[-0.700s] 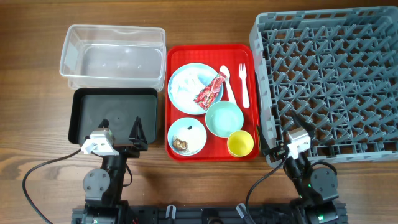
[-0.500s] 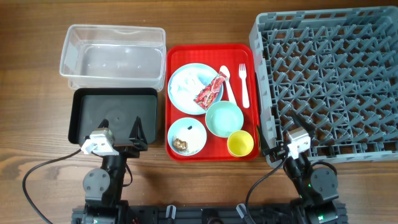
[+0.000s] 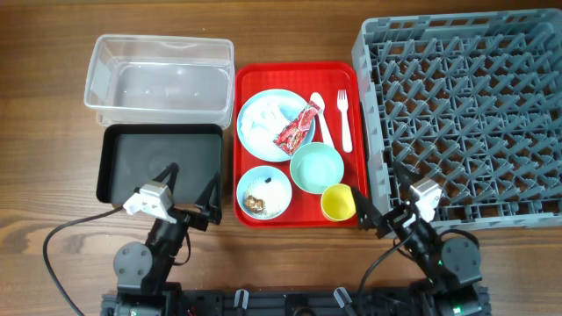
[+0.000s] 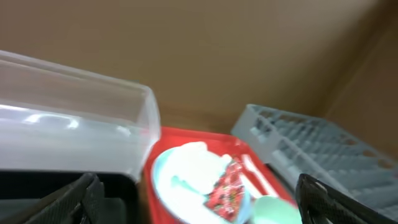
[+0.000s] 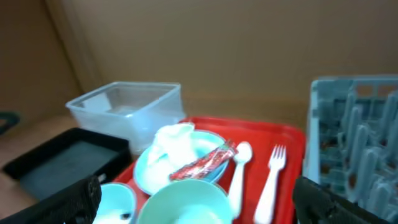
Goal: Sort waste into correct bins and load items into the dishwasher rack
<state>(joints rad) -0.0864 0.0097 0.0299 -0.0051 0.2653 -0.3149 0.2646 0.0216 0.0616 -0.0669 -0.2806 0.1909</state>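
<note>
My left gripper should next pick up the yellow cup by its rim, so the cup's base stays free for my right gripper to load into the rack (image 3: 465, 105).
A red serving tray (image 3: 246, 79) holds a light blue plate (image 3: 250, 132) with a crumpled white napkin (image 3: 262, 114) and a red snack wrapper (image 3: 297, 128). It also holds a white spoon (image 3: 321, 118), a white fork (image 3: 343, 118), an empty teal bowl (image 3: 316, 167), a bowl with brown scraps (image 3: 263, 191) and a yellow cup (image 3: 339, 203). My left gripper (image 3: 191, 189) is open and empty over the black tray's near right corner. My right gripper (image 3: 382, 204) is open and empty between the cup and the grey rack (image 3: 465, 105). The right wrist view shows the wrapper (image 5: 202, 163), spoon (image 5: 239, 171) and fork (image 5: 268, 177).
A clear plastic tub (image 3: 158, 79) stands at the back left, and the shallow black tray (image 3: 158, 158) lies in front of it. The rack fills the right side. Cables run along the left side of both arms.
Both arms have turned toward the red tray. The left gripper swung right, the right gripper swung left toward the yellow cup. Nothing on the tray has moved.
</note>
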